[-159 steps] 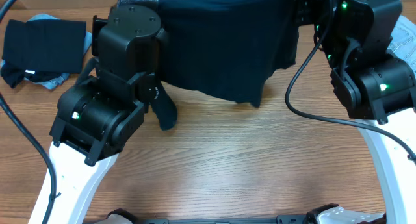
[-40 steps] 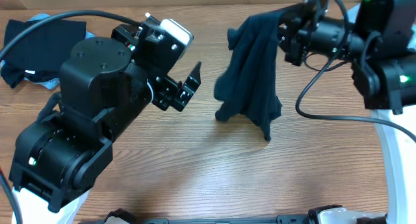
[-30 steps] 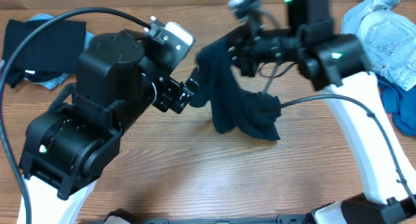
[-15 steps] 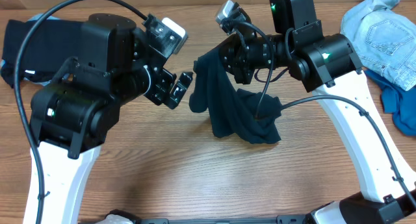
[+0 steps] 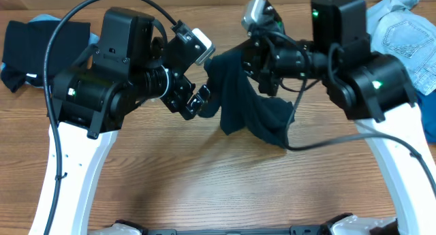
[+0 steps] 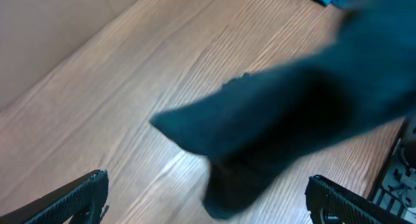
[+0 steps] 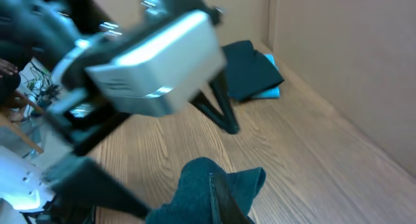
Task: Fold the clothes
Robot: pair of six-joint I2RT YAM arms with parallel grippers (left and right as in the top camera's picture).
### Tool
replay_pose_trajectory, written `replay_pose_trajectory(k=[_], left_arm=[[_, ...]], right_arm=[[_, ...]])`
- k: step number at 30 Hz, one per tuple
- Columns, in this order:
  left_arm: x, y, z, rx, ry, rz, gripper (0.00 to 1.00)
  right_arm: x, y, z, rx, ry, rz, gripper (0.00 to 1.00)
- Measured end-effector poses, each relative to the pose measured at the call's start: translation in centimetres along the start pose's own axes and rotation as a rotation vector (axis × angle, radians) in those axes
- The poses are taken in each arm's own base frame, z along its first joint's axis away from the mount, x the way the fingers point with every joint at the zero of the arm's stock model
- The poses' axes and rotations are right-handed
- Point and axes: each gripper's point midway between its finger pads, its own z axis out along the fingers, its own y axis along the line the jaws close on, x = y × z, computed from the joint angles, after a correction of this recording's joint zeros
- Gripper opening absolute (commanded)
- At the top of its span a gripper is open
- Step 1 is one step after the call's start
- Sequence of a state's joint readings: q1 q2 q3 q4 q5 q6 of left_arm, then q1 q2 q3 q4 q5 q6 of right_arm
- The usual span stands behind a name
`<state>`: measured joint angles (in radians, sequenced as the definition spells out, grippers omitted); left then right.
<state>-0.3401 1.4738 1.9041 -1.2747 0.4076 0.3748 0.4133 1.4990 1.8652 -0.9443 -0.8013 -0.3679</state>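
Note:
The dark navy shirt (image 5: 252, 109) will be grabbed next by its free edge (image 5: 212, 107) with my left gripper, so my right gripper is free to grab it again and spread it for folding.
A dark navy shirt (image 5: 252, 109) hangs bunched from my right gripper (image 5: 235, 61), its lower folds trailing onto the wooden table (image 5: 204, 180). In the right wrist view the right gripper (image 7: 218, 198) is shut on a raised fold of the shirt (image 7: 195, 185). My left gripper (image 5: 199, 101) is wide open just left of the hanging cloth, close to its edge. In the left wrist view both fingertips (image 6: 84, 195) stand far apart, and the blurred shirt (image 6: 292, 113) hangs ahead of the left gripper (image 6: 208, 211), with nothing between the fingers.
A folded black piece (image 5: 41, 41) lies over pale blue cloth at the back left. Pale denim (image 5: 398, 30) and a mid-blue piece (image 5: 429, 122) lie at the right edge. The left arm's white camera housing (image 7: 156, 62) shows at the upper left of the right wrist view.
The right arm has carried the shirt left toward the middle and holds it there. The left arm has swung in, and its open gripper now sits beside the hanging cloth.

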Motion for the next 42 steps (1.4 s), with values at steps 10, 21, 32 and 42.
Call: replay_pose_trajectory(k=[10, 21, 32, 42], left_arm=[[-1.3, -1.1, -0.1, 0.071, -0.066, 0.064, 0.95], [-2.2, -2.1, -0.3, 0.128, -0.111, 0.111, 0.09], [-3.1, -0.2, -0.4, 0.018, -0.135, 0.116, 0.04], [-5.6, 1.3, -4.2, -0.14, -0.217, 0.082, 0.04]], right_arm=[[-0.8, 2.3, -1.4, -0.052, -0.028, -0.013, 0.04], [-0.9, 3.1, -1.5, -0.094, -0.035, -0.007, 0.1], [0.3, 0.8, -1.4, 0.043, 0.024, 0.009, 0.1], [2.4, -2.1, -1.9, 0.221, 0.118, 0.072, 0.06]])
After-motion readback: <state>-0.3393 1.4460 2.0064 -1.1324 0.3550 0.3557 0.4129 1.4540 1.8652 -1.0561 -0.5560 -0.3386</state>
